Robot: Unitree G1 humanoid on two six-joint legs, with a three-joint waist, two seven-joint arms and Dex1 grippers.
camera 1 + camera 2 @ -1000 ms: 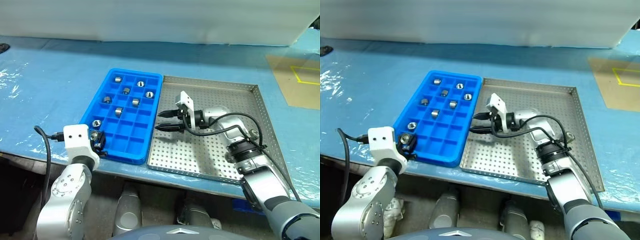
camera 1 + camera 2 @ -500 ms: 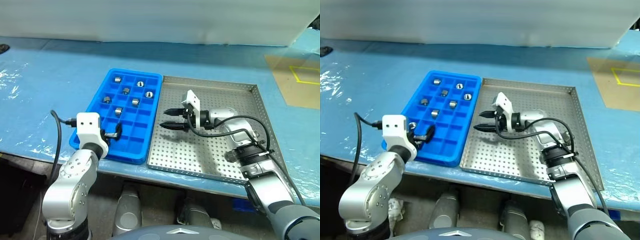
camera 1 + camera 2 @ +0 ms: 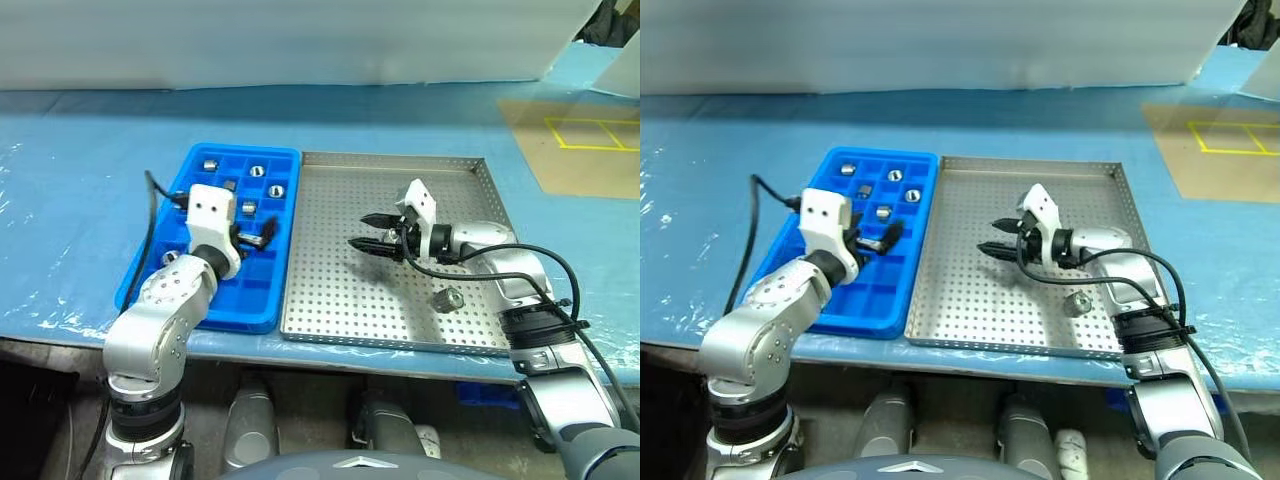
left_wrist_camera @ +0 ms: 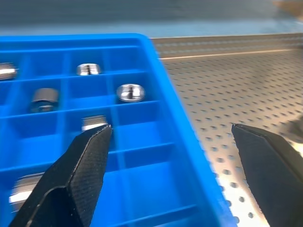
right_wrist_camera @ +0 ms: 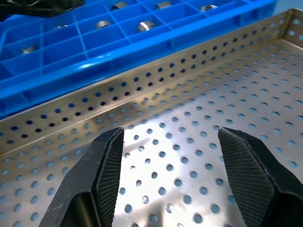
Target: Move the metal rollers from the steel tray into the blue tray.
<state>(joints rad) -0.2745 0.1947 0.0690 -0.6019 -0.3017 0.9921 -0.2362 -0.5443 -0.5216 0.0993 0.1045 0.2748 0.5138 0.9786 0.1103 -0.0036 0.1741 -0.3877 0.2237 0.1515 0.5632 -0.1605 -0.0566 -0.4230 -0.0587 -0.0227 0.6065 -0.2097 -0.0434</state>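
Observation:
The robot's right gripper would miss the metal roller if it closed now, because the empty perforated bottom of the steel tray shows between its fingers. It should move down about 4 cm first, then close on the roller.
The blue tray [image 3: 205, 290] lies left of the steel tray [image 3: 330, 300]. Several metal rollers [image 3: 257, 170] sit in the blue tray's far compartments, also visible as rollers [image 4: 130, 92] in the left wrist view. One roller [image 3: 447, 298] lies on the steel tray's perforated floor near its front right. My left gripper [image 3: 262, 235] hovers open and empty over the blue tray's right side. My right gripper [image 3: 360, 231] is open and empty above the middle of the steel tray, pointing toward the blue tray, with one roller close beneath it and the front-right roller in front of it and to its right.
Blue sheeting covers the table [image 3: 80, 200]. A tan board with yellow tape [image 3: 570, 140] lies at the back right. A white panel [image 3: 300, 40] runs along the back. The table's front edge [image 3: 380, 350] runs just beyond both trays.
My left gripper opened, letting go of a roller at the blue tray's front left corner, then rose and swung right over the tray. My right gripper drew right. The view also shifted.

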